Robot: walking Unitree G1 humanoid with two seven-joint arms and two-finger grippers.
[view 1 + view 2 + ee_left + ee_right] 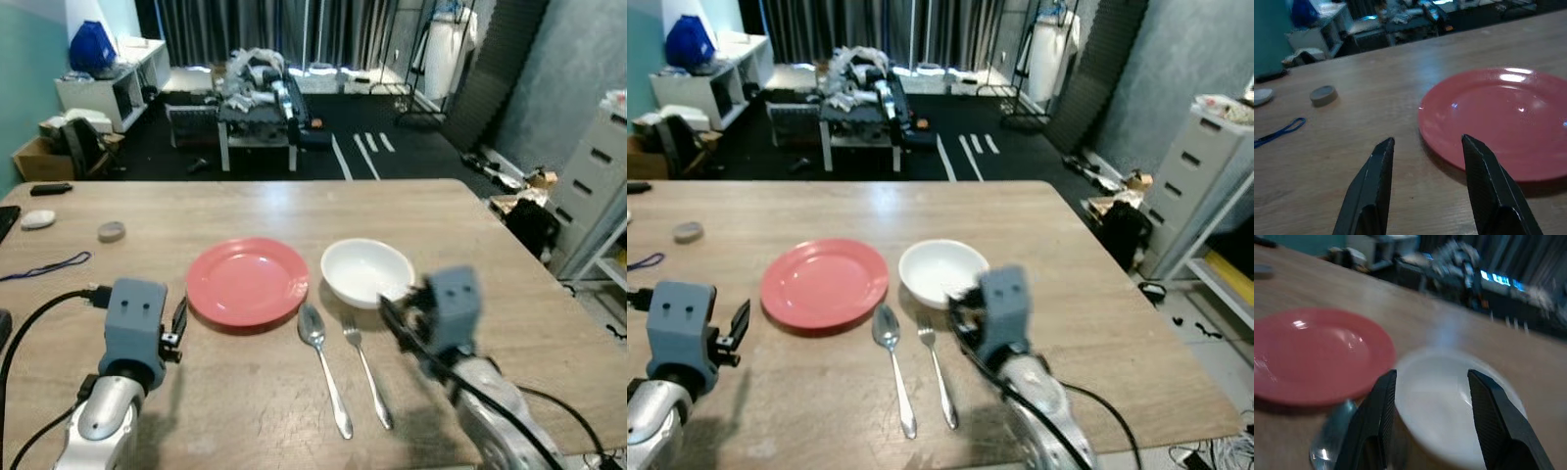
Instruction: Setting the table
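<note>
My right gripper should grip the white bowl by its thin rim (406, 290) next, because the bowl's round body is wider than my open fingers.
A red plate (247, 279) lies on the wooden table (294, 211), with a white bowl (366, 270) right beside it. A spoon (323, 362) and a fork (366, 370) lie side by side in front of them. My left gripper (1426, 144) hovers open just left of the plate's near rim, nothing between its fingers. My right gripper (1431, 374) is open at the bowl's near edge, above the table, empty; in its blurred wrist view the bowl (1449, 404), the plate (1312, 355) and the spoon (1332, 440) show.
At the table's left lie a blue band (47, 264), a small grey disc (111, 231), a white object (37, 219) and a black remote (51, 189). Black cables (39, 313) trail from my arms. Beyond the table stand a cluttered low bench (257, 113) and white shelves (113, 83).
</note>
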